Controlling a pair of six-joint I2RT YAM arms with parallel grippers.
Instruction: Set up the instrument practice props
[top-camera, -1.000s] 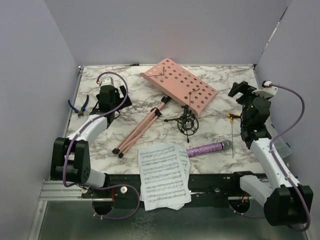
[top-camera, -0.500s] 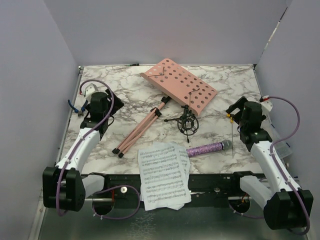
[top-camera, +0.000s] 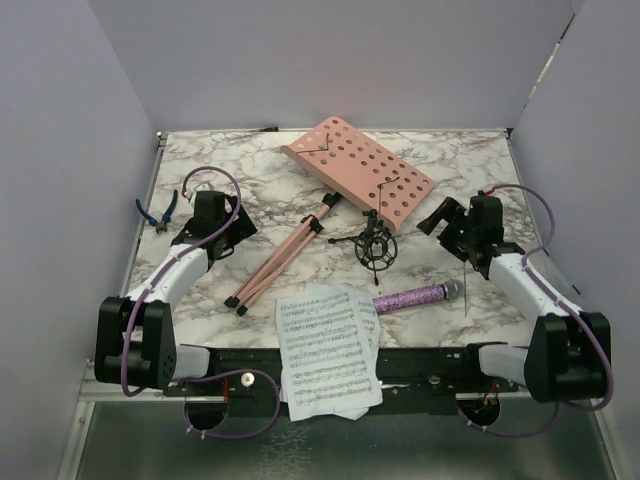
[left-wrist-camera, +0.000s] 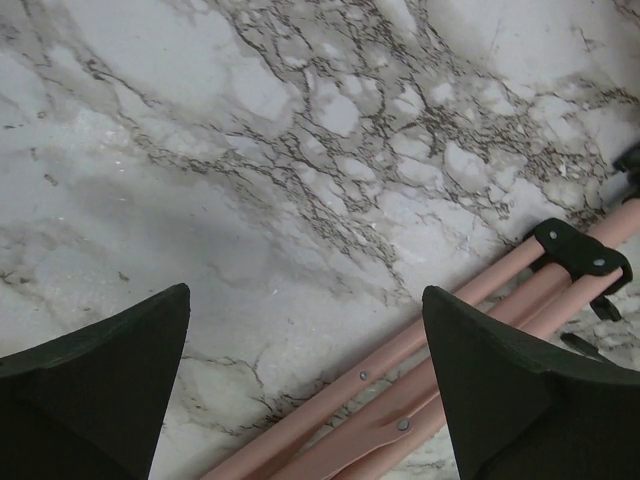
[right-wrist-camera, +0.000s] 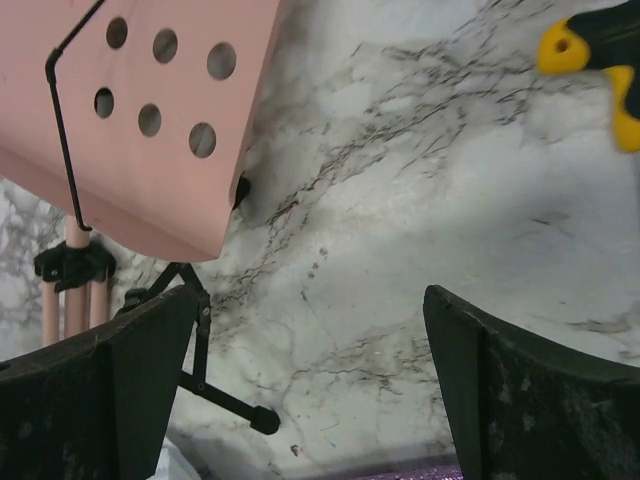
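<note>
The music stand needs to go on its tripod legs, so my right gripper should next grab it by its short edge (top-camera: 415, 206) (right-wrist-camera: 250, 125).
The pink perforated music stand (top-camera: 362, 170) lies flat at the table's back, its folded tripod legs (top-camera: 283, 257) running toward the front left. White sheet-music pages (top-camera: 325, 345) overhang the front edge. The glittery purple microphone (top-camera: 413, 297) lies right of them, and the small black shock-mount (top-camera: 376, 247) stands just behind it. My left gripper (top-camera: 238, 230) is open, low beside the legs (left-wrist-camera: 470, 310), with marble and part of the pink legs showing below, between its fingers (left-wrist-camera: 305, 295). My right gripper (top-camera: 438, 218) is open near the stand's right corner (right-wrist-camera: 150, 110), holding nothing (right-wrist-camera: 310, 292).
Blue-handled pliers (top-camera: 160, 212) lie at the left edge, behind my left arm. A yellow-handled screwdriver (right-wrist-camera: 590, 50) lies under my right arm, its shaft (top-camera: 465, 290) pointing to the front. Grey walls close in the table on three sides.
Both arms have come down from a raised pose. My left gripper swung right toward the stand's legs. My right gripper moved left toward the stand's plate. Both stayed open.
</note>
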